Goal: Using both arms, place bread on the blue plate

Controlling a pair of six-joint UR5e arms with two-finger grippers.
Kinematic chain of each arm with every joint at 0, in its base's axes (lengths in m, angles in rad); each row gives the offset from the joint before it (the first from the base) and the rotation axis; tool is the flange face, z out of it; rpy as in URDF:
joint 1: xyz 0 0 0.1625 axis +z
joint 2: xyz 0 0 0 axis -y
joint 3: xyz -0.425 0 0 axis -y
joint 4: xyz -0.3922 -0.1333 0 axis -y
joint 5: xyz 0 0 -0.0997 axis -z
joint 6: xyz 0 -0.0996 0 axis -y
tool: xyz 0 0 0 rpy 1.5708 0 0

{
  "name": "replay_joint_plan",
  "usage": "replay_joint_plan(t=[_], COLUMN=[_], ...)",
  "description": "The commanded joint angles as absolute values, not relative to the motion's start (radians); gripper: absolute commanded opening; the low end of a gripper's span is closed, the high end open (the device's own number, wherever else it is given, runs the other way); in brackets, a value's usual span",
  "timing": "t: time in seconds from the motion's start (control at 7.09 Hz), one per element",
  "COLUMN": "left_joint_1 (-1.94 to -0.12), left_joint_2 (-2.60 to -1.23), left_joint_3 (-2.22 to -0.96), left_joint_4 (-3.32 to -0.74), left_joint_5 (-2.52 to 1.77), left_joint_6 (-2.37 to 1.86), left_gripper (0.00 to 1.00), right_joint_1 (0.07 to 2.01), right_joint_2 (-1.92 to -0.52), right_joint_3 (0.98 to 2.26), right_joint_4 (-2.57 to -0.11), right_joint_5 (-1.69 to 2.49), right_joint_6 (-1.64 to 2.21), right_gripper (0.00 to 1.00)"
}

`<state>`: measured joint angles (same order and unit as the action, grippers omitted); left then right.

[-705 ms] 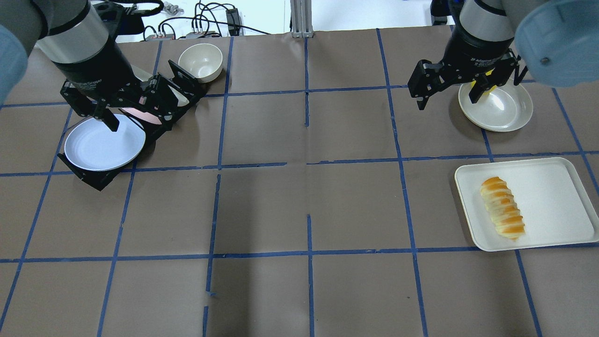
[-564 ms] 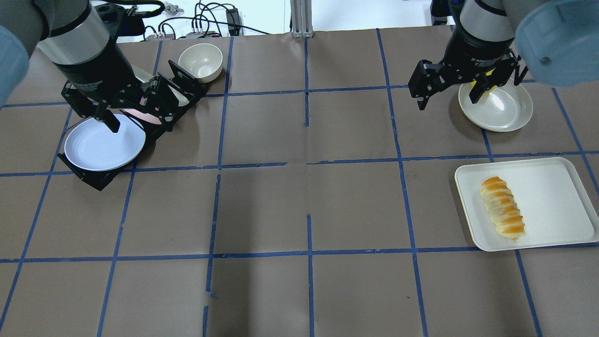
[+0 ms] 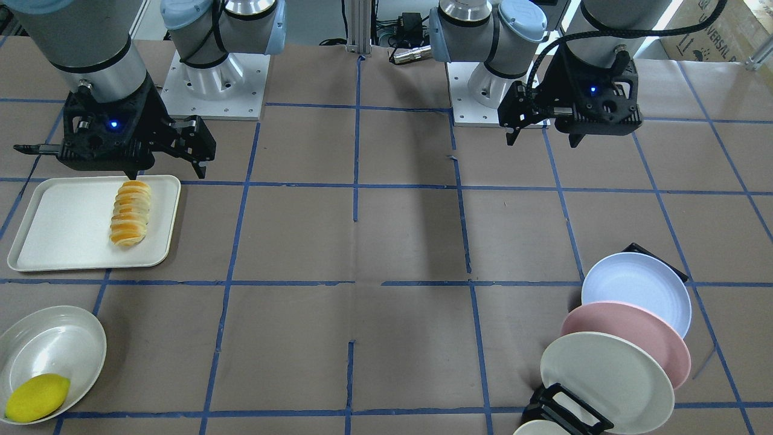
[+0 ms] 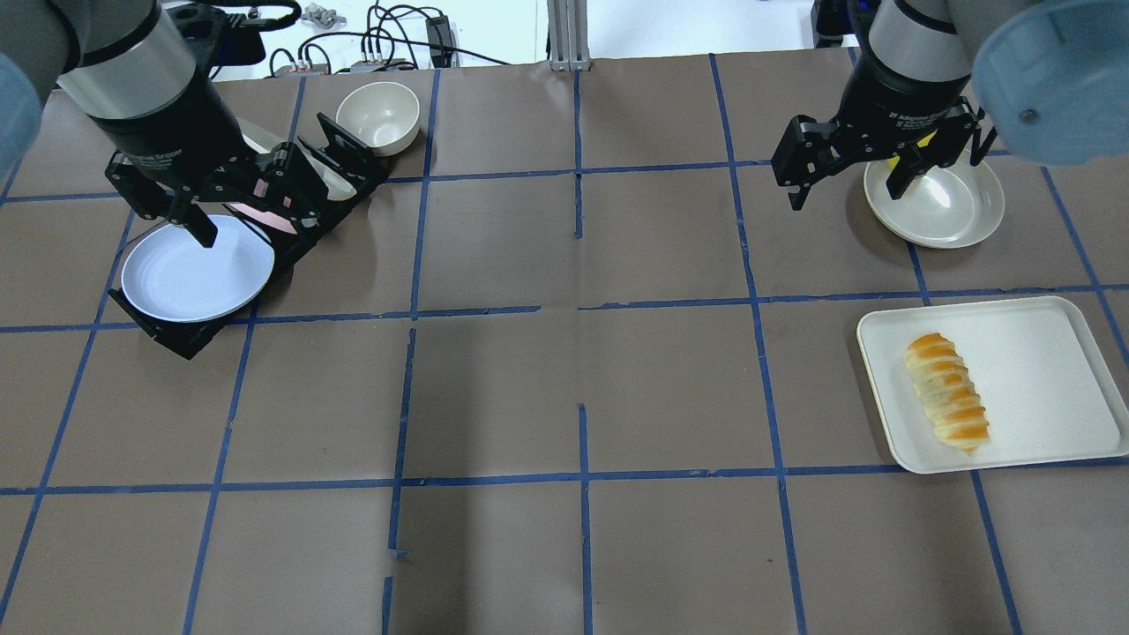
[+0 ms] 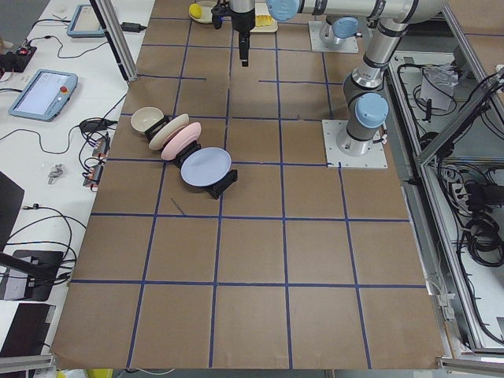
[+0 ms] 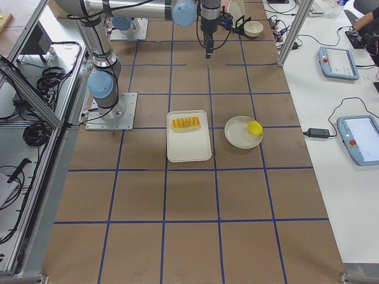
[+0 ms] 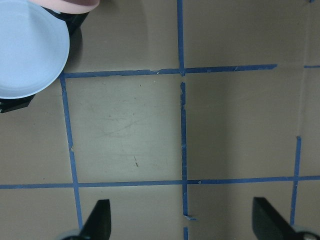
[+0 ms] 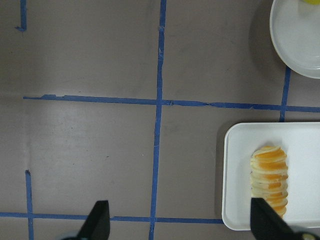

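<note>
The robot's right gripper will next put the bread on the blue plate (image 3: 635, 289), so it will grab the bread by its ridged middle (image 3: 130, 211).
The bread (image 4: 948, 392), an orange and cream ridged loaf, lies on the left part of a white tray (image 4: 1050, 379); it also shows in the front view (image 3: 130, 205) and the right wrist view (image 8: 270, 177). The blue plate (image 4: 196, 269) leans in a black rack at the far left (image 3: 637, 290), and shows at the top left of the left wrist view (image 7: 27, 50). My left gripper (image 4: 254, 225) is open and empty, high above the table beside the plate. My right gripper (image 4: 845, 192) is open and empty, high above the table, beyond and left of the tray.
A pink plate (image 3: 628, 329) and a cream plate (image 3: 604, 377) stand in the same rack behind the blue one. A cream bowl (image 4: 377, 115) sits beyond the rack. A cream dish (image 3: 54, 344) with a yellow lemon (image 3: 36, 396) sits beyond the tray.
My left gripper has barely moved. My right gripper has barely moved. Both stay open; bread and plates are unmoved.
</note>
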<state>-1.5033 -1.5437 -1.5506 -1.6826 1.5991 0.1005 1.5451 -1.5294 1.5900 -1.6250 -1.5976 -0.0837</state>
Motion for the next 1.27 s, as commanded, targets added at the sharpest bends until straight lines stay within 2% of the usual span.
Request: replay_joint_plan(t=[0.0, 0.42, 0.56, 0.99, 1.13], left_joint_1=[-1.316, -1.068, -0.992, -0.937, -0.942], left_joint_2=[-1.554, -1.705, -1.782, -2.145, -2.211], left_joint_3=[-1.557, -1.493, -1.438, -1.229, -1.186], left_joint_4=[-1.686, -1.663, -1.658, -1.566, -1.565], left_joint_5=[1.598, 1.595, 1.592, 1.514, 1.511], left_joint_6=[0.283, 0.544, 0.593, 0.698, 0.704], left_gripper=[1.0, 1.0, 1.0, 1.0, 1.0], right_joint_1=[1.452, 1.232, 1.192, 1.126, 1.109], right_joint_2=[-1.523, -1.56, -1.56, -1.49, -1.482], right_joint_3=[1.696, 2.09, 2.159, 2.216, 2.221], right_joint_4=[-1.737, -2.117, -2.169, -2.268, -2.279], right_joint_5=[-1.646, -1.643, -1.641, -1.641, -1.64], right_joint_6=[-0.255, -0.512, -0.524, -0.563, -0.566], right_gripper=[0.9, 0.89, 0.9, 0.88, 0.86])
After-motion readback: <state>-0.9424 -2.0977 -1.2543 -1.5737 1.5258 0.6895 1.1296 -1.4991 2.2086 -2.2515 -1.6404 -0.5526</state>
